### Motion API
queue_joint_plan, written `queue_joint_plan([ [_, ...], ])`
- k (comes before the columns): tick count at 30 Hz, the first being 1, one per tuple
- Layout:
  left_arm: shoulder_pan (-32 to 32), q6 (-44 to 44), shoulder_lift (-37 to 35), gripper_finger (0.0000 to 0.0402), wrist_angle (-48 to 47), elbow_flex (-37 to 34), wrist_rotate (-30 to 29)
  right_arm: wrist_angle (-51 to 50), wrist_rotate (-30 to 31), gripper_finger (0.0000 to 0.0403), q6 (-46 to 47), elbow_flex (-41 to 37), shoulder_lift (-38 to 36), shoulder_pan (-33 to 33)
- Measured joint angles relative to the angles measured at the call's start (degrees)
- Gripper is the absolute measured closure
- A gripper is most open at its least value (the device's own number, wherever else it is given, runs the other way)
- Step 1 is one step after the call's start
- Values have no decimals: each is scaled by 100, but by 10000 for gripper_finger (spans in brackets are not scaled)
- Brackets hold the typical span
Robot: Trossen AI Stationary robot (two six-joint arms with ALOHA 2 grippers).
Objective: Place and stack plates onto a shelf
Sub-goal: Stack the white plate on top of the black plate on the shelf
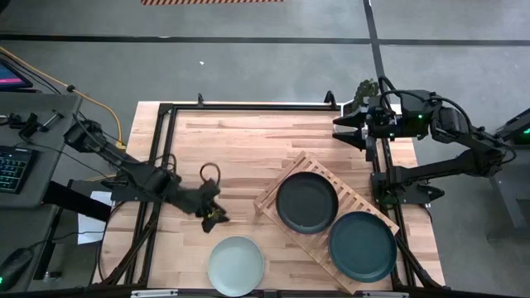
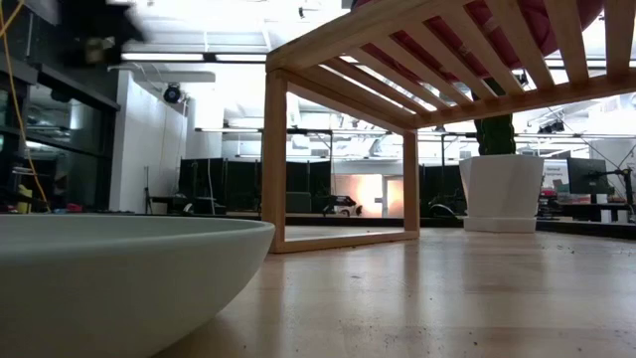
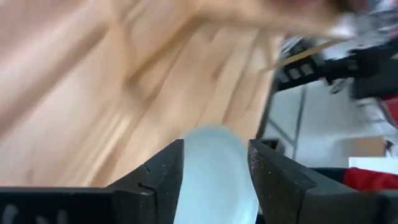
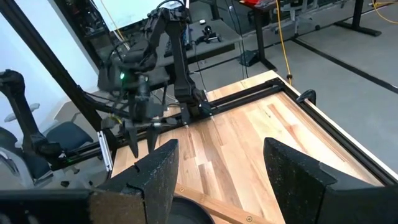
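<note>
Next, my left gripper takes the pale mint plate by its rim (image 1: 215,249) to stack the pale mint plate onto the dark grey plate (image 1: 306,203).
The pale mint plate (image 1: 236,265) lies flat on the tabletop near the near edge; it also fills the low view's left foreground (image 2: 99,278). My left gripper (image 1: 217,219) hovers open just beyond its far-left rim. The left wrist view shows the mint plate (image 3: 211,180) between my open fingers (image 3: 214,146), untouched. The slatted wooden shelf (image 1: 273,192) stands slantwise right of centre. A dark grey plate (image 1: 306,203) rests on its far-left half and a dark teal plate (image 1: 363,246) on its near-right half. My right gripper (image 1: 341,124) waits open at the far right edge.
Black frame rails (image 1: 248,106) run along the table's far, left and right edges. A potted plant (image 2: 502,179) stands beyond the shelf. Bare wood (image 1: 240,145) lies between the left arm and the shelf. Through the shelf's slats (image 2: 447,60) a reddish underside shows.
</note>
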Motion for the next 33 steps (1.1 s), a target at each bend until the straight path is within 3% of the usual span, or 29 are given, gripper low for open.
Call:
queue_joint_plan([
  [3,-327,-918,271,224,-278,-4,-121,-1,2,185,42,0,1,0],
  [6,-529,-1265,770,219,52,-2,-55,0,2,185,53,0,2,0],
  [14,-576,-1907,2113,218,571,-4,1024,-2,4,185,47,0,4,0],
  [24,-522,-2001,2286,218,244,-7,873,-9,7,185,41,0,7,0],
  [33,-536,-1896,2706,218,475,-5,1194,-243,8,185,41,0,5,0],
])
